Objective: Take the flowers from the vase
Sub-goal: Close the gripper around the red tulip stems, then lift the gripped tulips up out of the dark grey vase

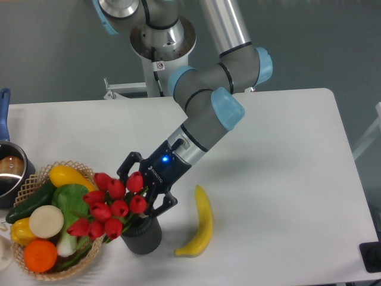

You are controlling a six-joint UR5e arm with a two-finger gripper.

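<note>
My gripper should next take hold of the red tulips by their green stems, so that it can lift them out of the dark vase (143, 237).
The flowers (113, 208) are a bunch of red tulips with closed buds, standing in the vase (143, 237) and leaning left over the basket. The vase is a short dark cylinder near the table's front edge. My gripper (141, 195) reaches down from the upper right and straddles the bunch just above the vase's rim. Its black fingers (169, 202) are spread on either side of the buds. The fingertips and the stems are hidden behind the buds, so contact is not visible.
A wicker basket (71, 271) at the front left holds a cucumber, yellow peppers, an orange, a leafy vegetable and a white round piece. A banana (201, 223) lies just right of the vase. A metal pot (9, 173) with a blue handle sits at the left edge.
</note>
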